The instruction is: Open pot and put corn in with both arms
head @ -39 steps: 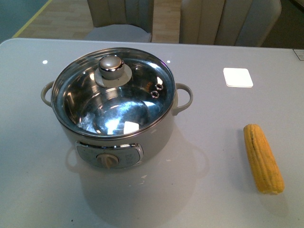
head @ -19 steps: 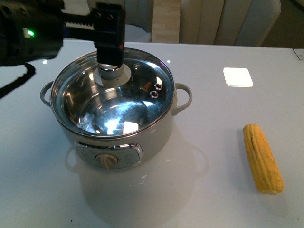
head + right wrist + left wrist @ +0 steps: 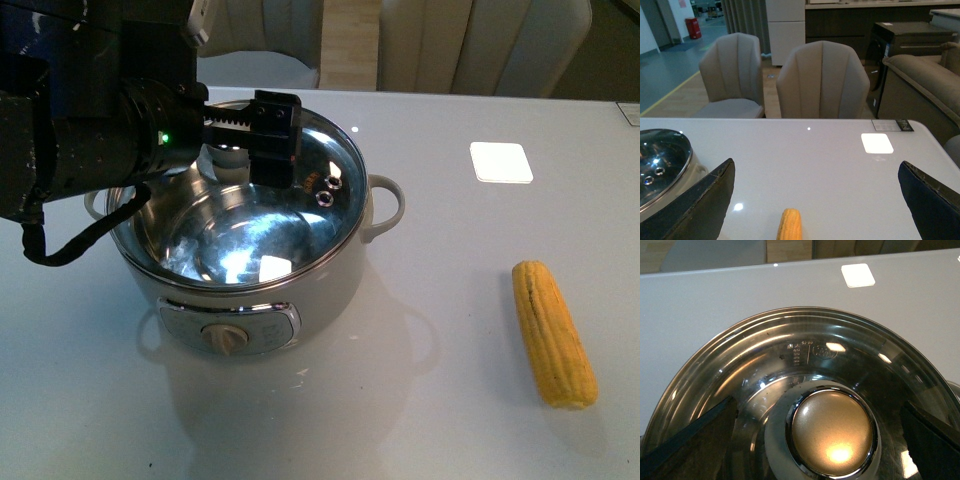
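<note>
The glass lid is wider than my open left fingers, but its golden knob (image 3: 229, 160) fits, so I should grab that next.
The cream-white pot (image 3: 335, 275) stands at the table's left centre with its glass lid (image 3: 325, 160) on. My left gripper (image 3: 243, 142) is open and hangs over the lid, with one black finger (image 3: 276, 136) right of the knob (image 3: 229, 160). In the left wrist view the gripper (image 3: 819, 405) straddles the golden knob (image 3: 832, 427), and the fingers (image 3: 695, 440) stand well clear of it on both sides. The corn (image 3: 553, 333) lies on the table at the right. In the right wrist view my right gripper (image 3: 816, 167) is open above the table, with the corn's tip (image 3: 790, 225) below it between the fingers.
A white square patch (image 3: 501, 162) lies on the table (image 3: 450, 430) behind the corn. Beige chairs (image 3: 470, 45) stand at the far edge. The pot's lid edge shows in the right wrist view (image 3: 662, 162). A sofa (image 3: 925, 85) stands beyond the table.
My left arm has come in from the left and dropped closer over the lid. Its open fingers now sit on either side of the knob. The pot and the corn have not moved.
</note>
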You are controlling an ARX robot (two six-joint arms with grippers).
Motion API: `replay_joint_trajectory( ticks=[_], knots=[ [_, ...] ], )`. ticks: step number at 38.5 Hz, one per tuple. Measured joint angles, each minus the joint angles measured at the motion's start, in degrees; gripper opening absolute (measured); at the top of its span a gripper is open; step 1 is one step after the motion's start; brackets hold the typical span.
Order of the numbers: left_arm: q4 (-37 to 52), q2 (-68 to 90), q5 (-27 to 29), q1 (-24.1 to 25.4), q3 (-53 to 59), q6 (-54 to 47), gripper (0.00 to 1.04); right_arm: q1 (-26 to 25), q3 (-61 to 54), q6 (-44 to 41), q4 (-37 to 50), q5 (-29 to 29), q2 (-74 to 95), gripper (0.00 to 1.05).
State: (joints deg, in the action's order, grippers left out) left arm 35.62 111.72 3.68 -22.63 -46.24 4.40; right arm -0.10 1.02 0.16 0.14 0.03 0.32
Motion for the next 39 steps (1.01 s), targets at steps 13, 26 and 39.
replay_joint_trajectory(
  ticks=[13, 26, 39],
  knots=[
    [0.5, 3.6, 0.9, -1.2, -1.2, 0.9, 0.98, 0.0, 0.0, 0.0, 0.0, 0.0, 0.0, 0.96],
    [0.8, 4.5, 1.2, -1.2, -2.3, 1.6, 0.83, 0.0, 0.0, 0.0, 0.0, 0.0, 0.0, 0.96],
    [1.9, 4.7, 3.7, -1.9, -2.3, 1.0, 0.45, 0.0, 0.0, 0.0, 0.0, 0.0, 0.0, 0.96]
  ],
)
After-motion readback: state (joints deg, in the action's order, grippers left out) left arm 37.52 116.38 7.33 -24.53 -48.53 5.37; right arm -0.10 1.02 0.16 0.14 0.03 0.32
